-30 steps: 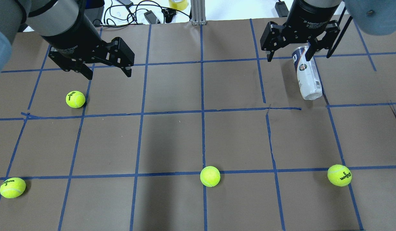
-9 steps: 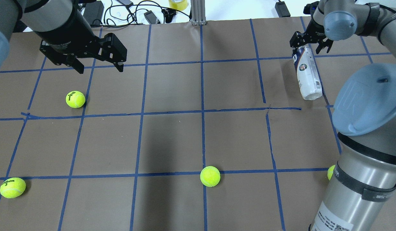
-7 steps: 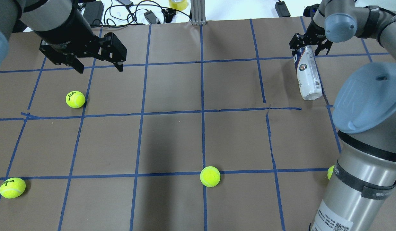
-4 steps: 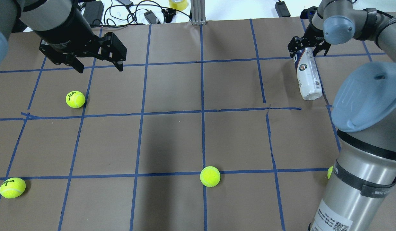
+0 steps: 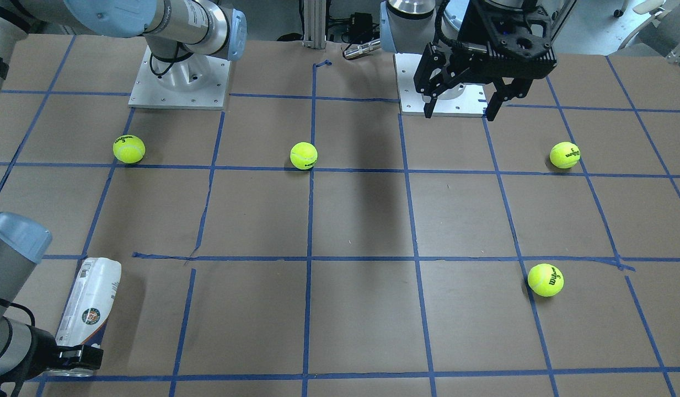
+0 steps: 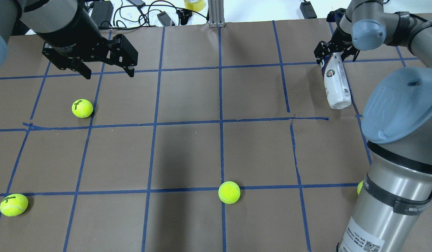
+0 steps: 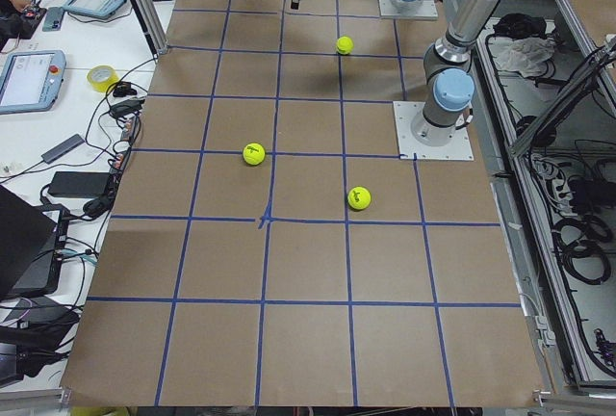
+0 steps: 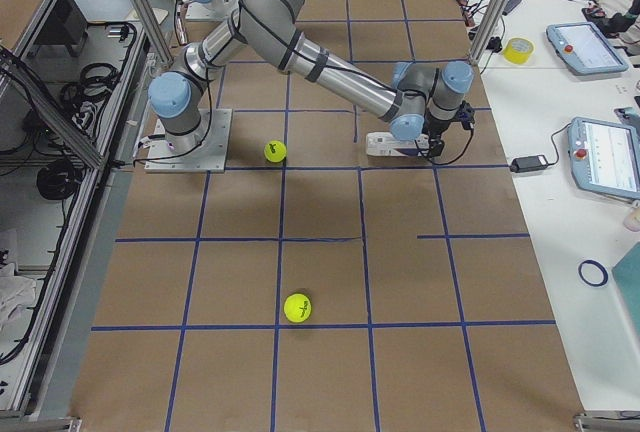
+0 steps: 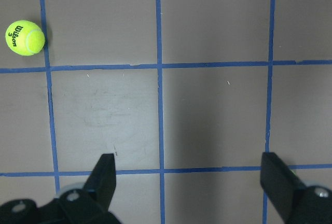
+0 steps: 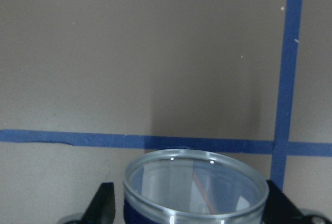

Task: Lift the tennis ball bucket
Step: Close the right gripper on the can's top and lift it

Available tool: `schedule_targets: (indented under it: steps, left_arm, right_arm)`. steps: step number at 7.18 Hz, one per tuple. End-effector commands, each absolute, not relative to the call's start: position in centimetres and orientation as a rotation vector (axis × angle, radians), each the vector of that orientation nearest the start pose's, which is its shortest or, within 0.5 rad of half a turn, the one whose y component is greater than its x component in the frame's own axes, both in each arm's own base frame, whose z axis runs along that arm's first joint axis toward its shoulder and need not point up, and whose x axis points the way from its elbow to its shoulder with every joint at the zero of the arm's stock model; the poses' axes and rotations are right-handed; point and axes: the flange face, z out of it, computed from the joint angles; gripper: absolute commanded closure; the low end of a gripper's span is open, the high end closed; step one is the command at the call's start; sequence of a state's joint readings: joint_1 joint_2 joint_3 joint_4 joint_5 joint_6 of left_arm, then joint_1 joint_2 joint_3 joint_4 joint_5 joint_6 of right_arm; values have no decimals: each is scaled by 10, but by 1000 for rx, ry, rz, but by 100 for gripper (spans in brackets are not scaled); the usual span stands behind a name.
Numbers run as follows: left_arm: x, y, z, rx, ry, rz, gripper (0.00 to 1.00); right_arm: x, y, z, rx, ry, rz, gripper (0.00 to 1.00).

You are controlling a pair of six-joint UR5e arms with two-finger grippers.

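My right gripper should next grab the tennis ball bucket by its clear rimmed end (image 5: 70,371) (image 10: 195,185) to lift it up.
The tennis ball bucket (image 6: 335,85) is a clear can with a white and navy label. It lies on its side at the table's far right, and also shows in the front view (image 5: 90,306). My right gripper (image 6: 336,58) is open and straddles the can's far end. In the right wrist view the can's open rim (image 10: 194,180) sits between the two fingers (image 10: 105,203), with small gaps on each side. My left gripper (image 6: 105,71) is open and empty, hovering above the table's far left, away from the can.
Several yellow-green tennis balls lie around: one near the left gripper (image 6: 82,108), one front left (image 6: 13,204), one front middle (image 6: 229,192), one mostly hidden behind my right arm (image 6: 360,187). Cables and a tape roll (image 6: 194,4) lie beyond the far edge.
Since the oldest frame my right gripper has come down from high above to the can's far end. Over the last second it has barely shifted. The left gripper has hardly moved.
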State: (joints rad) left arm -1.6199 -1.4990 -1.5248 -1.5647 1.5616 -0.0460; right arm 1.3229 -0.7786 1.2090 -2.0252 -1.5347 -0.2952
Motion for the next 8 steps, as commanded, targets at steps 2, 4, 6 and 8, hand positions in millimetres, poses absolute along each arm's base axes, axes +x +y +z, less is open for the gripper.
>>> schedule_targets:
  steps: [2, 4, 6, 8]
  left_arm:
    - [-157, -462, 547, 6, 3151, -197, 0]
    - [-157, -462, 547, 6, 3149, -198, 0]
    - [-157, -462, 546, 5, 3148, -195, 0]
    - [-157, -462, 546, 5, 3146, -195, 0]
  right_arm:
    - [-53, -771, 198, -79, 3107, -44, 26]
    - [-49, -771, 219, -90, 3107, -88, 38]
    - [14, -768, 268, -211, 3111, -188, 43]
    - [99, -758, 286, -385, 3102, -214, 43]
